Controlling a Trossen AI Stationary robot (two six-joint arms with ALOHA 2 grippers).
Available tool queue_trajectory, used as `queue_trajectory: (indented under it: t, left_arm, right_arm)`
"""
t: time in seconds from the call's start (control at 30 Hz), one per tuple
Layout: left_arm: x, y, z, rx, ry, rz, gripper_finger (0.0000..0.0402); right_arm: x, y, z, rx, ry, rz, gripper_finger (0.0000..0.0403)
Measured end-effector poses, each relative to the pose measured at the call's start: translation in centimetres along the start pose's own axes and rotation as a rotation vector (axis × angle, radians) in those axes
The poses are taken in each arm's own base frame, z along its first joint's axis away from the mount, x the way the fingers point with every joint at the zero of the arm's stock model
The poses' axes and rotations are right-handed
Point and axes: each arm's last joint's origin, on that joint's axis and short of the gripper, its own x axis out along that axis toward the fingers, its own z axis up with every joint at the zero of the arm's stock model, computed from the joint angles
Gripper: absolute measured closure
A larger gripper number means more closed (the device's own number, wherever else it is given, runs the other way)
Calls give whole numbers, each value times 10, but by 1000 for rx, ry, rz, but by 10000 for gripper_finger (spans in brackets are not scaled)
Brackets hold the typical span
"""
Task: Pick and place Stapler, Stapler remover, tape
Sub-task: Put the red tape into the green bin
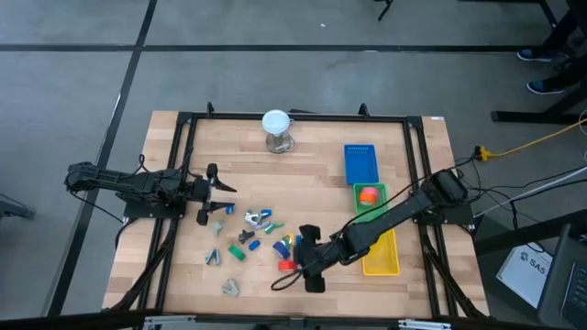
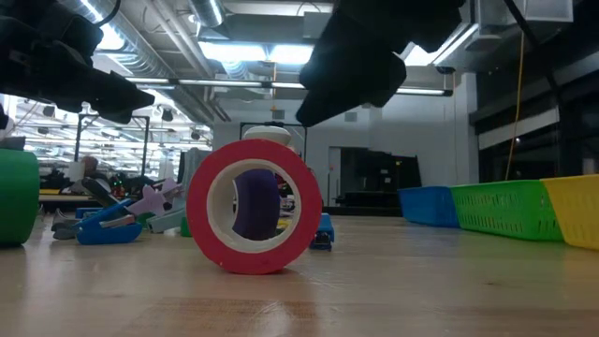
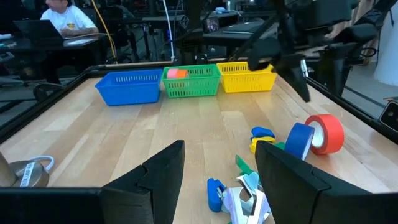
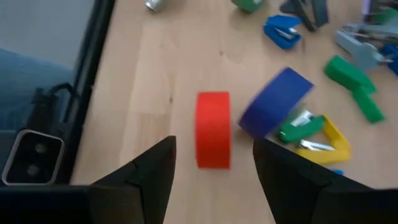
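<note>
The red tape roll is still below my fingers, so my right gripper would miss it if it closed now. My right gripper needs to go lower before it closes.
A red tape roll [image 4: 213,129] stands on its edge on the table [image 1: 287,265] and fills the middle of the low view [image 2: 253,206]. A blue tape roll [image 4: 275,102] leans tilted right beside it. My right gripper [image 4: 213,180] hovers open above the red roll, one finger on either side, touching nothing. An orange tape piece [image 1: 369,194] lies in the green bin [image 1: 371,209]. Green and blue staplers [image 1: 241,247] and grey staple removers [image 1: 229,287] lie scattered mid-table. My left gripper [image 3: 221,180] waits open at the table's left [image 1: 215,188].
Blue [image 1: 360,163], green and yellow [image 1: 381,255] bins stand in a row on the table's right side. A white round object [image 1: 276,128] stands near the far edge. A black frame rims the table. Bare wood lies between the pile and the bins.
</note>
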Motion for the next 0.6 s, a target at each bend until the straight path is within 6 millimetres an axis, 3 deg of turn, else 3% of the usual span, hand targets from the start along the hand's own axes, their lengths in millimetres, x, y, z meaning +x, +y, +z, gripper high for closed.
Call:
queue_trajectory:
  t: [0.6]
  left_arm:
    - [0,0,0,0,0,0,205]
  right_arm:
    - [2,7,-4,40,-42,-63,183]
